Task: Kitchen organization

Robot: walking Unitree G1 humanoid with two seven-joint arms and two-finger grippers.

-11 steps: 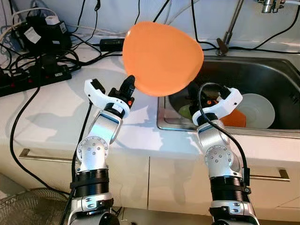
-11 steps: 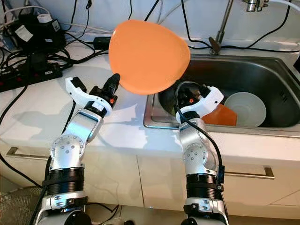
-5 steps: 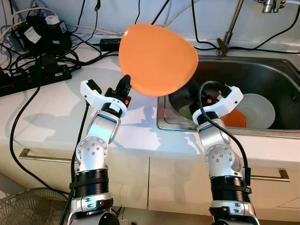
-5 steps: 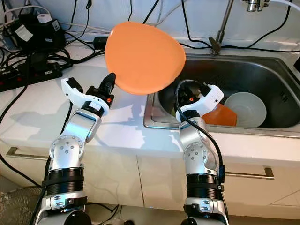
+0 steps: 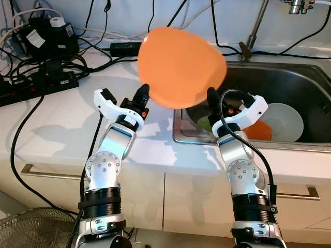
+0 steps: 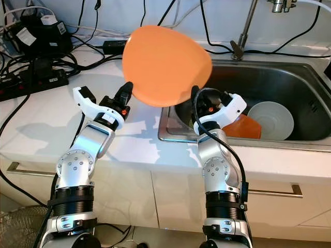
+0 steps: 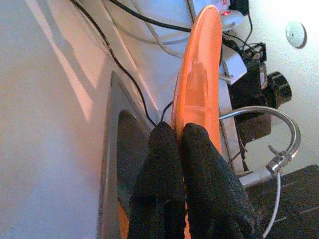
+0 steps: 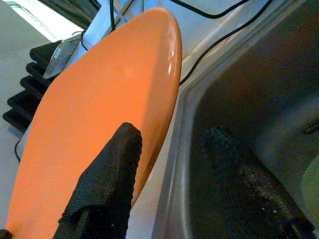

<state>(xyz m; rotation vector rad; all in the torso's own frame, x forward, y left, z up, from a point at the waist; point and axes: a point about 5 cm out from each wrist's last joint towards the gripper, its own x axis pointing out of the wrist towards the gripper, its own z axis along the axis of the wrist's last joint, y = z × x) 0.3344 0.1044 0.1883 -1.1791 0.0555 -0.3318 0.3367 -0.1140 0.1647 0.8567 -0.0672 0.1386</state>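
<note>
I need to take hold of the plate by its thin free rim (image 5: 212, 91) with my right gripper next, because the orange plate's broad side (image 5: 180, 66) is wider than my fingers open.
An orange plate (image 5: 181, 66) is held up on edge above the counter beside the sink (image 5: 305, 77). My left gripper (image 5: 143, 96) is shut on the plate's lower left rim; in the left wrist view both fingers (image 7: 199, 164) pinch the plate (image 7: 197, 94). My right gripper (image 5: 213, 103) is open at the plate's lower right rim, over the sink's left end. In the right wrist view one finger (image 8: 107, 174) lies against the plate (image 8: 99, 114), and the other finger (image 8: 244, 169) stands apart over the basin.
In the sink lie a white bowl (image 5: 283, 121), an orange dish (image 5: 260, 132) and a green item (image 5: 204, 123). The faucet (image 5: 252, 33) rises behind. Power strips and cables (image 5: 39, 77) crowd the counter's rear left. A fan guard (image 5: 31, 227) sits on the floor.
The left gripper swung the plate left half a second ago, then back right toward the right gripper. The right gripper's finger now reaches the plate's rim.
</note>
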